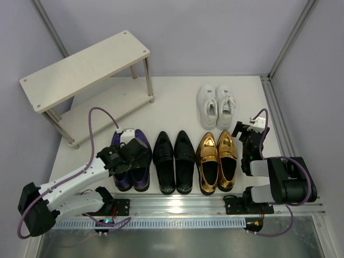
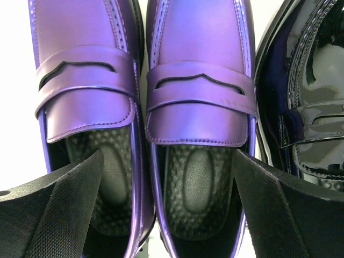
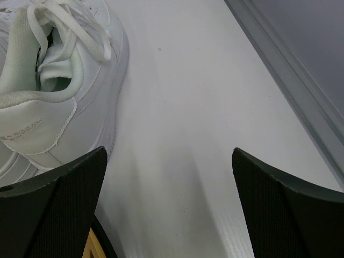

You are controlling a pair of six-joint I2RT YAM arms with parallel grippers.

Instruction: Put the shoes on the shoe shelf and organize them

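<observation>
My left gripper's fingers are above the purple shoes' openings and would miss their two inner sides if closed now, so it needs to lower first, then close on the inner sides.
The purple dress shoes (image 1: 130,166) stand side by side at the front left of the table. My left gripper (image 1: 128,154) hovers right over them, open; in the left wrist view its fingers (image 2: 70,209) straddle the heel openings of both purple shoes (image 2: 196,80). The black dress shoes (image 1: 174,161) and the gold loafers (image 1: 217,161) stand in the same row. The white sneakers (image 1: 216,105) stand behind the gold pair. My right gripper (image 1: 252,131) is open and empty over bare table, right of a sneaker (image 3: 59,91). The shoe shelf (image 1: 86,67) stands empty at the back left.
A metal rail (image 1: 215,203) runs along the table's front edge by the arm bases. A frame post and raised edge (image 1: 277,115) border the table on the right, close to my right gripper. A black shoe (image 2: 312,97) lies just right of the purple pair.
</observation>
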